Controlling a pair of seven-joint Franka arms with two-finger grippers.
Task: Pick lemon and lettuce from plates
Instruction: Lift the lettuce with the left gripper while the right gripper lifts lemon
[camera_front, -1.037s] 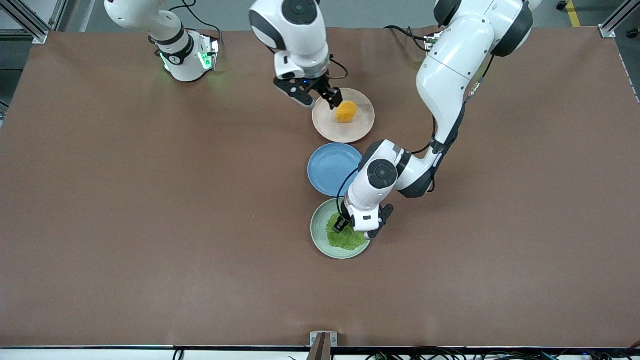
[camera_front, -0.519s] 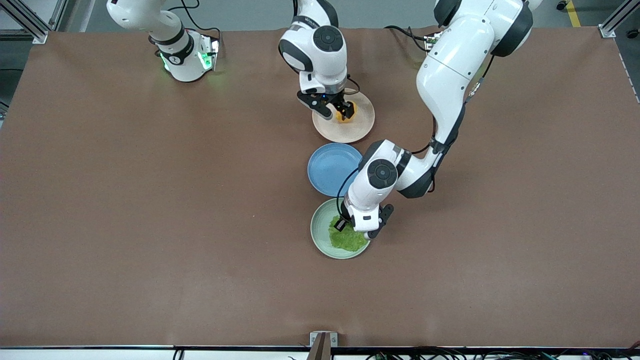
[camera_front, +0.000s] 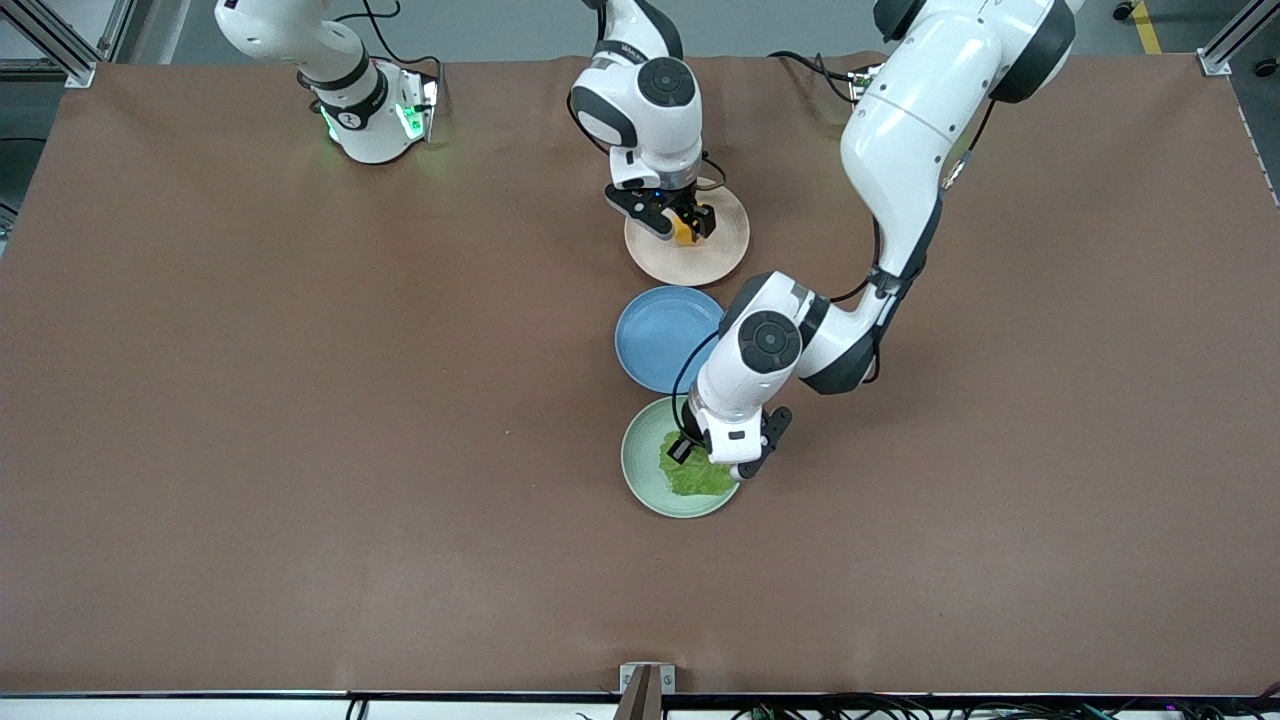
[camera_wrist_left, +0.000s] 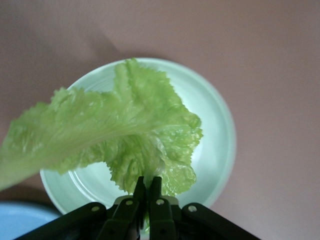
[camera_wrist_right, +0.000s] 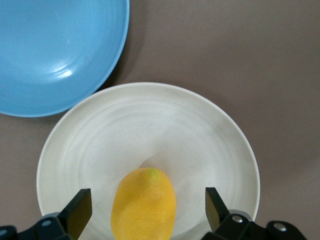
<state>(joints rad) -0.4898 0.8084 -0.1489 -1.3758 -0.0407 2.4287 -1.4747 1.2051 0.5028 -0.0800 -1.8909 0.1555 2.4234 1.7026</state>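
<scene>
I should next use my right gripper to pick the lemon, and I should grab it by its plump middle (camera_wrist_right: 143, 212).
The lemon (camera_wrist_right: 144, 205) lies on the beige plate (camera_wrist_right: 150, 120), also seen in the front view (camera_front: 710, 262). My right gripper (camera_wrist_right: 146, 207) is open and low over that plate, one finger on each side of the lemon (camera_front: 684, 235), both clear of it. My left gripper (camera_wrist_left: 147, 182) is shut on one edge of the lettuce (camera_wrist_left: 125, 130). It holds the leaf up over the mint green plate (camera_wrist_left: 215, 150), which lies nearest the front camera (camera_front: 640, 465). The leaf droops over the plate (camera_front: 695, 478).
A blue plate (camera_front: 660, 335) lies between the beige and mint plates, close to both; it also shows in the right wrist view (camera_wrist_right: 50, 50). The left arm's forearm hangs over the blue plate's edge. Brown table (camera_front: 300, 400) spreads wide on both sides.
My right gripper has come down from beside the beige plate so its fingers straddle the lemon. The lettuce has bunched up and risen from the mint plate in my left gripper.
</scene>
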